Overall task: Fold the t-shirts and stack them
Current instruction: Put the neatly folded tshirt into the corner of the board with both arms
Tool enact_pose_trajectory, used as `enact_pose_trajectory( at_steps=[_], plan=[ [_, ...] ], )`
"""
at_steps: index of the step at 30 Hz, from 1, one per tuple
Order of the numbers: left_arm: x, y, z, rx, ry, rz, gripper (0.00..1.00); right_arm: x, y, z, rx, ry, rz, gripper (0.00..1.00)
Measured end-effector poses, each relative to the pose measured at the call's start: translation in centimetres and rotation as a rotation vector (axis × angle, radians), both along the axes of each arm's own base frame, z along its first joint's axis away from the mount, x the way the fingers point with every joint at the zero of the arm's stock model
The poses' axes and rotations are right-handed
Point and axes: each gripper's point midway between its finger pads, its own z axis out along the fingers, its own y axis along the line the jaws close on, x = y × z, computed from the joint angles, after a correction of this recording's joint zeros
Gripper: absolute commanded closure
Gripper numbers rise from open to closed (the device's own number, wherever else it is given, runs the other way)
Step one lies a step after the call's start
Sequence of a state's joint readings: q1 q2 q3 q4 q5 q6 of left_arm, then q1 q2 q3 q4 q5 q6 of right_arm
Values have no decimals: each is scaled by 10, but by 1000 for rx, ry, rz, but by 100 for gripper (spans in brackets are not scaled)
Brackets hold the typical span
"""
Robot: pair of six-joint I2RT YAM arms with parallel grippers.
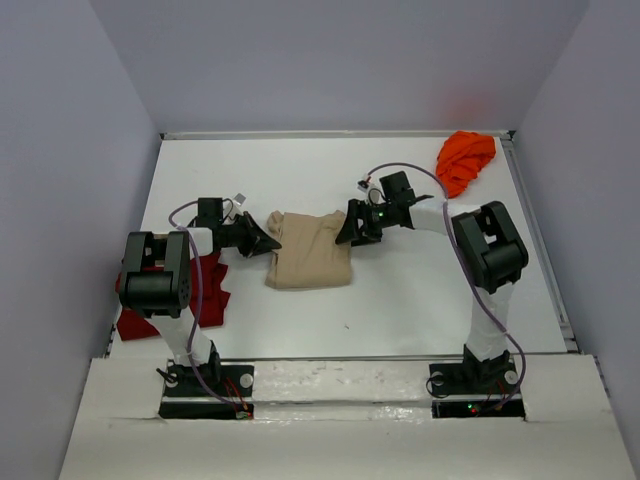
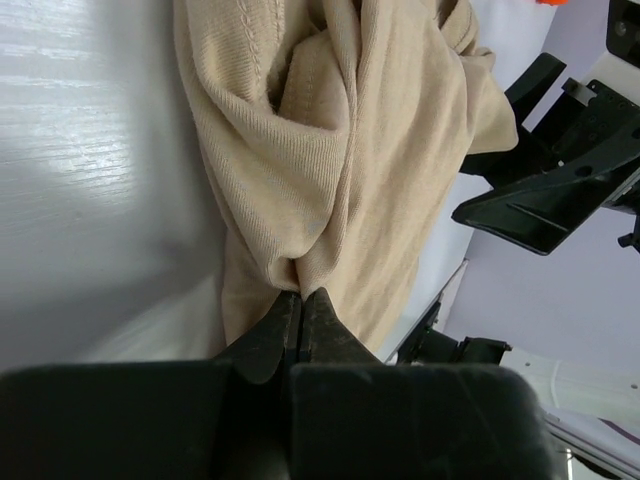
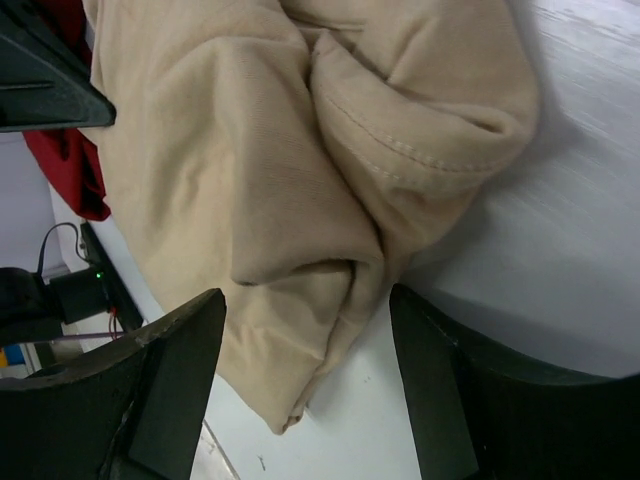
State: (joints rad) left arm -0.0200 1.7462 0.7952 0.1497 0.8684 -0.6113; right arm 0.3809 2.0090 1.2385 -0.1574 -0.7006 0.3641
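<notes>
I need to grab the rolled side fold (image 1: 341, 228) (image 3: 352, 272) next with my right gripper, opposite my left gripper's pinch. Then I can carry the tan t-shirt folded for stacking.
A tan t-shirt (image 1: 308, 252) lies bunched and partly folded in the middle of the table. My left gripper (image 1: 272, 242) meets its left edge and is shut on a pinch of the tan cloth (image 2: 340, 150), the fingertips pressed together (image 2: 300, 296). My right gripper (image 1: 346, 232) sits at the shirt's upper right corner, its jaws open and straddling a rolled fold of the shirt (image 3: 250, 170) without closing on it (image 3: 305, 296). A dark red t-shirt (image 1: 207, 290) lies crumpled at the left, under the left arm. At the far right corner sits an orange t-shirt (image 1: 466, 160) in a heap.
The table's raised rim (image 1: 535, 230) runs along the right side and the back. Grey walls enclose the table on three sides. Bare white tabletop (image 1: 420, 300) lies in front of the tan shirt. Cables loop over both arms.
</notes>
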Motion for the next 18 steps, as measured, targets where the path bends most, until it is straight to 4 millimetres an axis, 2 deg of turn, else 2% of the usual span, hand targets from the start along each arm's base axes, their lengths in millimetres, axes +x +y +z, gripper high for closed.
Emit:
enact_pose_trajectory(
  at_steps=[5,10,11,18],
  plan=[
    [0,1,-1,6,6,3,100,-4,14,1,17,4,31,36],
    [-1,1,-2,8,11,4,100,-8,20,-3,4,9,35,65],
    [-1,1,-2,8,10,3,100,-8,20,-4,-4,10,29,79],
    [-2,1,-3,13,11,-1,100,-8,20,-8,-31,18,9,100]
  ],
)
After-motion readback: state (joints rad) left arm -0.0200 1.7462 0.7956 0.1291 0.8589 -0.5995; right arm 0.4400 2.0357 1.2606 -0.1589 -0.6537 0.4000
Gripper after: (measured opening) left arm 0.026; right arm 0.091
